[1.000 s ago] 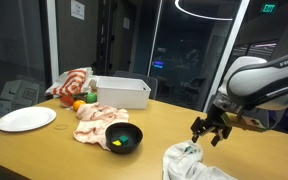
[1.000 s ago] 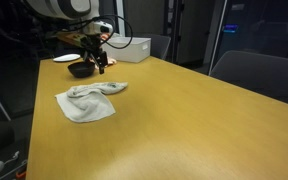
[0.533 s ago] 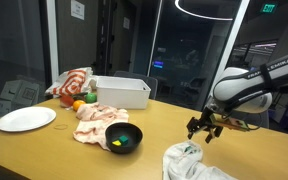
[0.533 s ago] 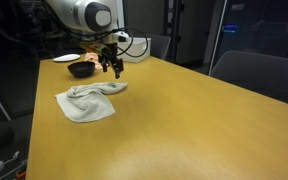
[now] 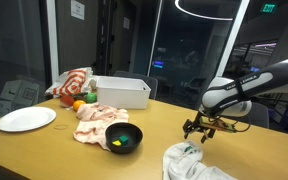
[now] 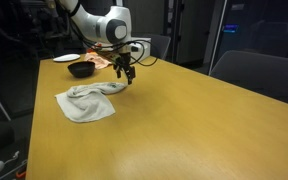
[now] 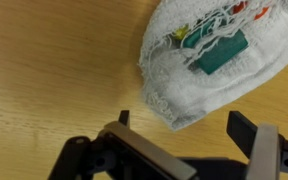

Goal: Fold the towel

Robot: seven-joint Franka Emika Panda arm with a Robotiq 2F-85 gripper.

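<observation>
My gripper's open fingertips stop above the towel's end, so it is too early to close. My gripper comes down first, then closes on the towel's corner (image 5: 195, 146) (image 7: 174, 116) between my fingertips.
A white towel with a green and red pattern lies crumpled on the wooden table; it shows in both exterior views (image 5: 192, 163) (image 6: 87, 100) and fills the upper right of the wrist view (image 7: 219, 55). My gripper (image 5: 195, 129) (image 6: 127, 74) hangs just above the table beside the towel's end. In the wrist view the gripper (image 7: 184, 125) is open, and a corner of the towel lies between its two fingers. Nothing is held.
A black bowl (image 5: 122, 138) (image 6: 81, 69), a pink cloth (image 5: 96, 120), a white bin (image 5: 120, 92), a white plate (image 5: 25, 119), fruit (image 5: 79, 105) and a red and white bag (image 5: 72, 82) stand on the table's other end. Bare wood (image 6: 184, 120) spreads beyond the towel.
The arm has stretched out and carried the gripper along the table, away from the black bowl, to the end of the towel. The towel has not moved.
</observation>
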